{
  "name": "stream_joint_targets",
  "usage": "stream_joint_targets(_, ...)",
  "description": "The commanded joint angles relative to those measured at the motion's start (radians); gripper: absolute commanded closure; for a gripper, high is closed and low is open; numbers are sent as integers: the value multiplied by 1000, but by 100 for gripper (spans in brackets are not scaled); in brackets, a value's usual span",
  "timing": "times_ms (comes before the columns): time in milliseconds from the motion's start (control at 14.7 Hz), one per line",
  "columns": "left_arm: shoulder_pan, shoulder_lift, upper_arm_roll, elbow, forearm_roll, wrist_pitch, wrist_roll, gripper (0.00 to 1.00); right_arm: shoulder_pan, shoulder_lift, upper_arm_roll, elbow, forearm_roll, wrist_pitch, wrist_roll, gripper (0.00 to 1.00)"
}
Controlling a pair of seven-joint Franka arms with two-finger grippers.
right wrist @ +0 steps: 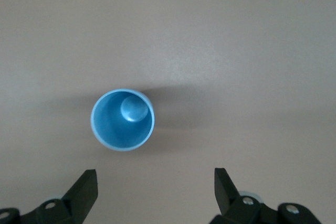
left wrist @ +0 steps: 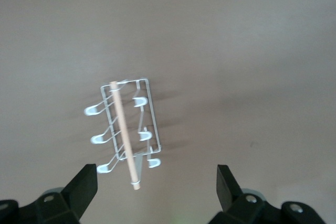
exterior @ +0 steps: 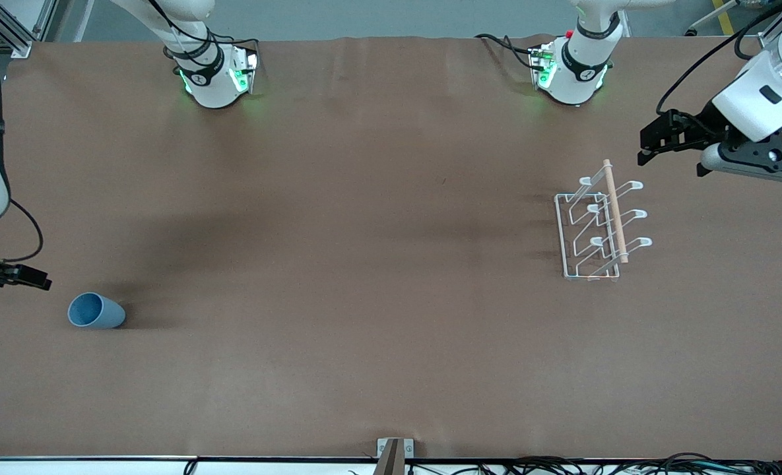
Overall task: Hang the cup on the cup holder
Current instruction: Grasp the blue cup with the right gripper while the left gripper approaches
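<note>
The right gripper picks up the light-blue cup by its rim [exterior: 70, 310] next, to get it over to the white wire cup holder [exterior: 598, 221].
The light-blue cup [exterior: 96, 311] stands upright on the brown table at the right arm's end, its mouth facing up. That gripper is open and empty, a short way from the cup. The right wrist view looks into the cup's mouth [right wrist: 123, 120], ahead of the open right gripper [right wrist: 156, 182]. The white wire cup holder [exterior: 598, 221] with its wooden dowel [exterior: 614, 211] stands toward the left arm's end. My left gripper [exterior: 645, 148] hangs open and empty above the table beside the holder. The left wrist view shows the holder [left wrist: 128, 129] ahead of the open left gripper [left wrist: 157, 182].
The brown table [exterior: 364, 264] is bare between the cup and the holder. Both arm bases [exterior: 216, 76] stand along its edge farthest from the front camera. A small metal bracket [exterior: 394, 452] sits at the nearest edge, with cables below it.
</note>
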State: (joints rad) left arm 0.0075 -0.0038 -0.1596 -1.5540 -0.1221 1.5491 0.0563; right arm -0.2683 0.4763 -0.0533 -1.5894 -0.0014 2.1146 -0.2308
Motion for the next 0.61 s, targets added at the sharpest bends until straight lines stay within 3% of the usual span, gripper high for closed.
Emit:
stream_joint_targets(0,-6,33,-3,26,-62,5,36,0,-20,80,15,19,17,53,-15,3)
stream_joint_targets(272,-73,88,-32,66,-97,45,68,0,-22,156,21,19,20,117,-12,6)
stream_joint_targets(408,-124,116,-43,72,-97,95,95,0,-19,168,21,19,72,131,-15,7)
stream_joint_targets(544,-168,139,-43,71,-93,144,112,0,-20,180,21,19,87,136,-15,19)
